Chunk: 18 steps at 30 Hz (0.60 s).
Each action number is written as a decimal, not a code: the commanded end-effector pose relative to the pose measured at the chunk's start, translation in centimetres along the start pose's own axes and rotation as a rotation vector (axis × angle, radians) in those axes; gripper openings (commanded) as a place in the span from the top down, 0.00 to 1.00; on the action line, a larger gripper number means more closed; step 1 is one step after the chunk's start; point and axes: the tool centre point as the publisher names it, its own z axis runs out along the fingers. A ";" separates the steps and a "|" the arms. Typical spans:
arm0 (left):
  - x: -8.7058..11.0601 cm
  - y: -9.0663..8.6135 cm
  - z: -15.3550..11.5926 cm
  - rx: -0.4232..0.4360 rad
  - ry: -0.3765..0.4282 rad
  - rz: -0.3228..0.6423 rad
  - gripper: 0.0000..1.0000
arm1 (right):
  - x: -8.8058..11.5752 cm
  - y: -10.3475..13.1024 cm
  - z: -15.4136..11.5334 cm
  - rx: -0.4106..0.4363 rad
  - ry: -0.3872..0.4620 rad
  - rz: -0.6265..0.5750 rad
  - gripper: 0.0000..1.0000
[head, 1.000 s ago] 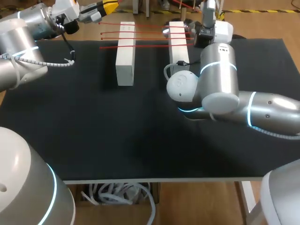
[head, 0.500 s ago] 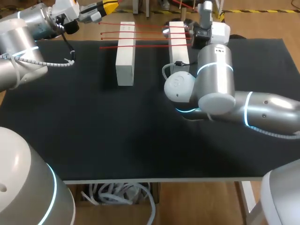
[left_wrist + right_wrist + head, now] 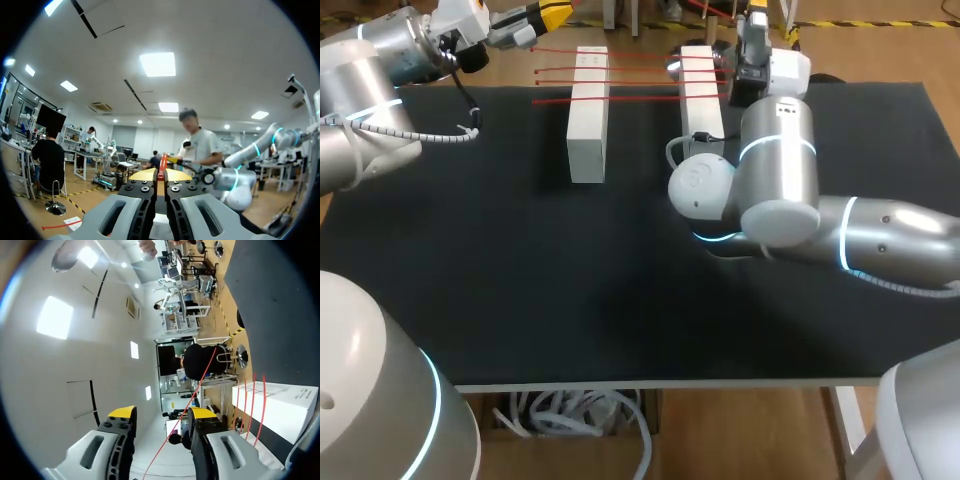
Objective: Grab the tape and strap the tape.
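Note:
I should next grab the thin red piece of tape by its loose end [image 3: 208,365] with my right gripper, so that both my grippers hold it up in the air.
Several strands of red tape [image 3: 630,75] stretch across the far ends of two white blocks [image 3: 588,110] [image 3: 701,95] on the black table. At the far left, past the table's back edge, my left gripper [image 3: 548,14] is shut on the tape's end; in the left wrist view the red strip [image 3: 161,175] is pinched between the yellow tips [image 3: 161,176]. My right gripper [image 3: 755,20] is behind the right block. In its wrist view its fingers [image 3: 162,415] stand apart, with one red strand [image 3: 195,395] running between them, close to one tip. A white block [image 3: 280,410] lies beside it.
The black table top [image 3: 570,260] stretches wide in front of the blocks. My right arm's thick elbow [image 3: 775,170] hangs over the table's middle right, close to the right block. A small silver round thing [image 3: 675,67] sits at that block's far end.
My right arm has shifted a little to the left and slightly toward the front, bringing its gripper closer to the tape strands. The left arm and the blocks have not moved.

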 end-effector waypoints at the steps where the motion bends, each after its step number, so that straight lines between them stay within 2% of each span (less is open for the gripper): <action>1: 0.0 0.1 0.0 0.002 -0.002 0.001 1.00 | 0.2 -0.1 -0.1 -0.007 -0.006 -0.002 0.55; 4: 0.0 0.1 0.0 0.002 -0.002 0.001 1.00 | 0.2 -0.1 -0.1 -0.008 -0.005 -0.005 0.59; 6: 0.0 0.1 0.0 0.002 -0.002 0.001 1.00 | 0.2 -0.1 -0.1 -0.009 -0.004 -0.008 0.66; 8: 0.0 0.1 0.0 0.002 -0.002 0.001 1.00 | 0.1 -0.1 -0.2 -0.010 -0.005 -0.010 0.69; 9: 0.0 0.1 0.0 0.002 -0.002 0.001 1.00 | 0.1 0.0 -0.2 -0.011 -0.005 -0.011 0.91; 10: 0.0 0.1 0.0 0.002 -0.002 0.001 1.00 | 0.1 0.0 -0.2 -0.013 -0.006 -0.010 1.00; 12: 0.0 0.1 0.0 0.002 -0.002 0.001 1.00 | 0.0 0.0 -0.3 -0.014 -0.007 -0.013 0.97; 13: 0.0 0.1 0.0 0.002 -0.002 0.001 1.00 | 0.0 0.0 -0.3 -0.016 -0.005 -0.010 1.00; 18: 0.0 0.1 0.0 0.002 -0.002 0.001 1.00 | -0.1 0.1 -0.3 -0.020 -0.005 -0.010 1.00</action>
